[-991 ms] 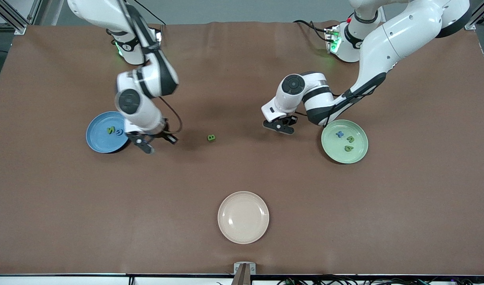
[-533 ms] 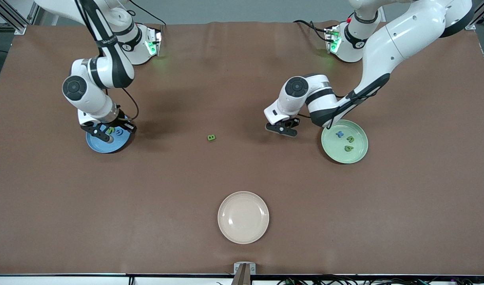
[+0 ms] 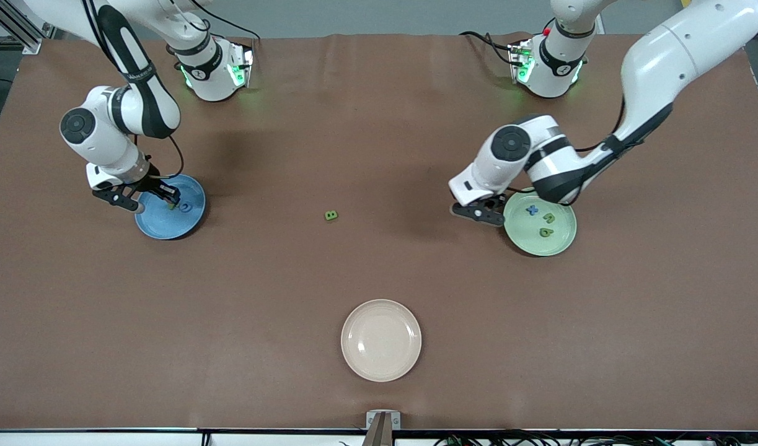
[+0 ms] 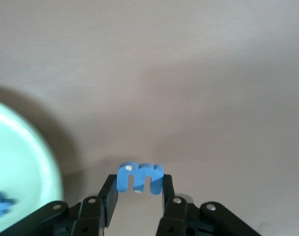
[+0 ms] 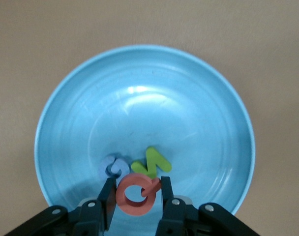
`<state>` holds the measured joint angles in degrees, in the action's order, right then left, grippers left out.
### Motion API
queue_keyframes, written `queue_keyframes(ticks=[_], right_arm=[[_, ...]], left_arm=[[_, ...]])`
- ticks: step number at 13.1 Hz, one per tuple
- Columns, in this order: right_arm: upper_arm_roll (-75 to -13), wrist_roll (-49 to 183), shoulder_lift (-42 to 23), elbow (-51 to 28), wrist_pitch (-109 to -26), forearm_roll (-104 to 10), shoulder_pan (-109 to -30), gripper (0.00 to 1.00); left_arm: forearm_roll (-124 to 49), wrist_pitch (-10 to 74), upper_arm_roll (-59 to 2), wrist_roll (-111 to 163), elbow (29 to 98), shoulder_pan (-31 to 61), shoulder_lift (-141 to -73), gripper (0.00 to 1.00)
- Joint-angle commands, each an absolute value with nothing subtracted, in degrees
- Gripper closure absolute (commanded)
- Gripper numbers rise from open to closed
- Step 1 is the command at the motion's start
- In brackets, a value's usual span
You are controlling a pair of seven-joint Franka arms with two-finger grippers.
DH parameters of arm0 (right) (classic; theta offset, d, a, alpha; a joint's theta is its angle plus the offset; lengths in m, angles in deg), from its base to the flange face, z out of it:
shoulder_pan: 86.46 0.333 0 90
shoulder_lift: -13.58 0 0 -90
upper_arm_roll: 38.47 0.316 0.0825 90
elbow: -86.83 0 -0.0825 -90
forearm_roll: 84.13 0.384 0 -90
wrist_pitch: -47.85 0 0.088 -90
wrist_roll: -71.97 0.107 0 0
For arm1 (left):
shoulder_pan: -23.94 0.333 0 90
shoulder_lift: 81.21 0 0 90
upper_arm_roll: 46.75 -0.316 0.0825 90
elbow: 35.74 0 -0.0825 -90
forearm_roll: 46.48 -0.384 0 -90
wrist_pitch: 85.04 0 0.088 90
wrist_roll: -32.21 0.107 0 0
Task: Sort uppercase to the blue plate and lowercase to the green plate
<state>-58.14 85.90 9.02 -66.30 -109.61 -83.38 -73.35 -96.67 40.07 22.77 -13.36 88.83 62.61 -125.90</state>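
The m hangs short of the plate and would miss if I opened now, so I should move the blue m [image 4: 140,172] over the green plate [image 4: 21,169] with my left gripper before I release it.
My right gripper [image 3: 142,197] hangs over the blue plate [image 3: 162,228], shut on a red-pink round Q-like uppercase letter [image 5: 136,192]. In that plate [image 5: 149,108] lie a green N [image 5: 152,163] and a blue C-like letter [image 5: 114,166]. A blue m-like lowercase letter [image 4: 139,178] is gripped in my shut left gripper [image 3: 478,214], over bare table just beside the green plate's [image 3: 522,234] rim. The green plate holds a blue x [image 3: 532,210] and two green lowercase letters [image 3: 548,217] [image 3: 545,232]. A green B [image 3: 331,215] lies alone on the table between the plates.
A cream plate [image 3: 381,340] with nothing in it sits nearer the front camera than the green B. The brown mat [image 3: 379,272] covers the whole table. In the left wrist view the green plate's edge [image 4: 21,162] and the blue x [image 4: 1,204] show.
My right arm swung from just beside the blue plate's rim toward its own end, ending over the blue plate. My left gripper moved with the blue letter closer to the green plate.
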Motion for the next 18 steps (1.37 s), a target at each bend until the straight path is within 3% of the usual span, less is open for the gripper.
queue_keyframes(ticks=[1,5,6,7,8,9,13,18], right_arm=[[-57.28,86.39,10.33,-69.61,-111.15,-84.48,-73.89,0.98],[-57.10,86.74,10.33,-70.49,-111.06,-84.48,-73.45,0.98],[-57.10,86.83,10.24,-70.41,-110.80,-84.48,-73.45,0.91],[-57.10,87.00,10.24,-70.41,-110.54,-84.39,-73.45,0.62],[-57.10,87.00,10.33,-70.41,-110.53,-84.13,-73.45,0.11],[-57.10,87.09,10.33,-70.41,-110.45,-84.04,-73.45,0.00],[-57.01,89.62,10.41,-70.06,-110.36,-83.95,-71.97,0.00],[-57.01,116.29,10.33,-65.24,-109.83,-83.86,-54.95,0.00]], left_arm=[[-96.31,38.18,25.84,-9.28,92.48,70.06,-124.45,0.73],[-96.84,38.09,25.93,-4.36,93.80,76.31,-124.45,0.73],[-96.92,38.09,25.93,-3.39,94.42,77.45,-124.36,0.73],[-98.40,38.09,25.93,-2.43,94.94,78.60,-124.45,0.73],[-99.55,38.18,25.85,-1.98,95.21,79.22,-124.62,0.73],[-100.43,38.18,25.58,-1.80,95.30,79.31,-124.80,0.73],[-105.88,39.76,23.56,1.26,95.04,79.05,-125.68,0.73],[-107.47,45.47,18.83,4.44,93.63,75.54,-125.77,0.73]])
